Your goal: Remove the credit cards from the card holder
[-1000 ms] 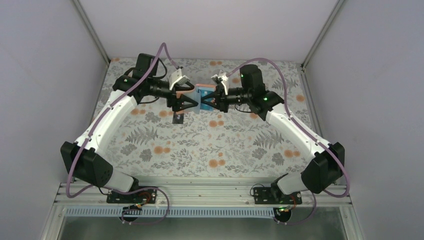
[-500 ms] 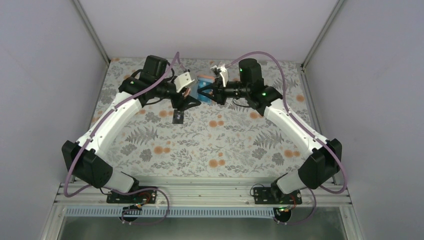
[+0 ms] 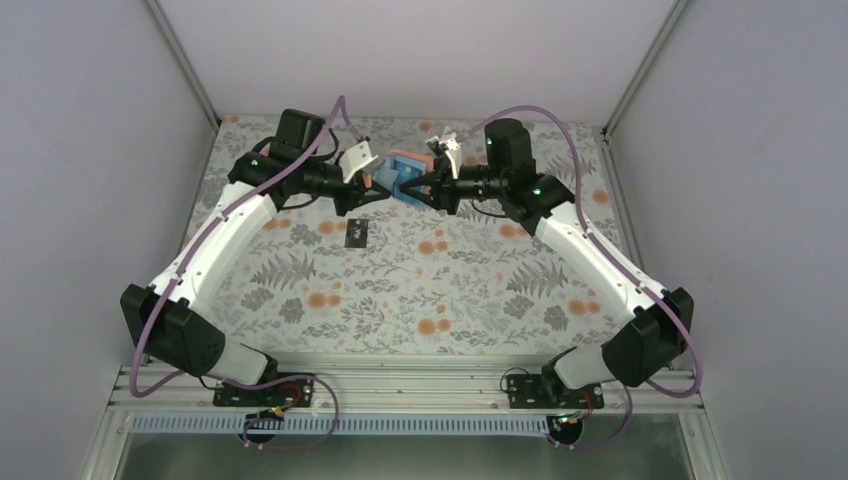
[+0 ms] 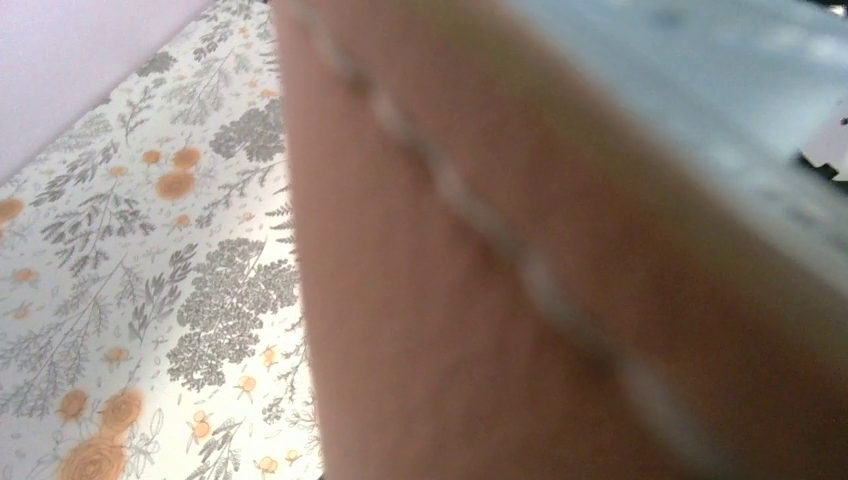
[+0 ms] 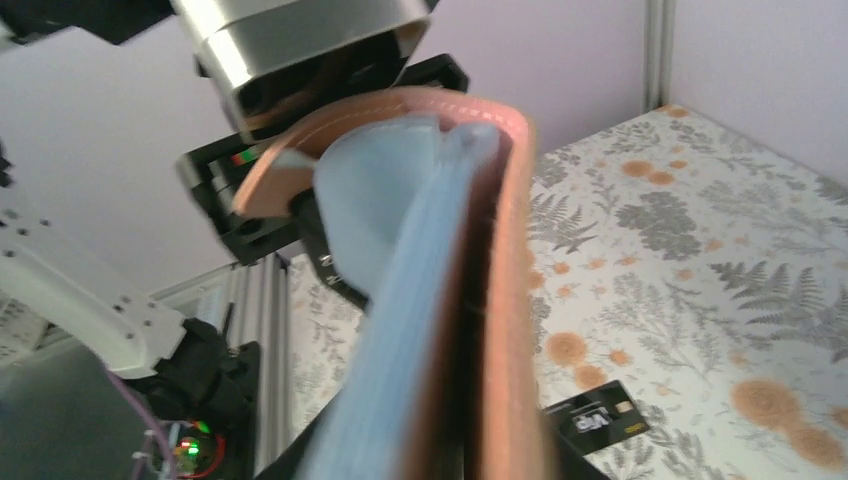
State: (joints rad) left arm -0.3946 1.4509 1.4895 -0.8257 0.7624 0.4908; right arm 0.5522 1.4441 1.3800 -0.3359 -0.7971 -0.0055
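My right gripper grabs the card holder (image 3: 404,178) by its tan cover and blue pockets together next, since both are between its open fingers.
The card holder (image 3: 404,178), tan-brown outside and light blue inside, hangs half open above the back middle of the table, between both arms. My left gripper (image 3: 380,186) is shut on its left flap. In the left wrist view the blurred tan leather (image 4: 560,300) hides the fingers. My right gripper (image 3: 422,190) is at the right flap. In the right wrist view the holder (image 5: 440,300) stands between its dark fingers, and how tight the grip is does not show. One black credit card (image 3: 357,232) (image 5: 598,420) lies flat on the table below the left gripper.
The floral tablecloth (image 3: 440,290) covers the table. Pale enclosure walls with metal corner posts (image 3: 640,70) close in the back and sides. The left arm's wrist housing (image 5: 300,60) sits close in front of the right wrist camera.
My left gripper has gone from wide open beside the holder to shut on its left flap. The left gripper sank a little, the right one rose a little, and the right gripper and the holder shifted slightly toward the back. The black card stayed put.
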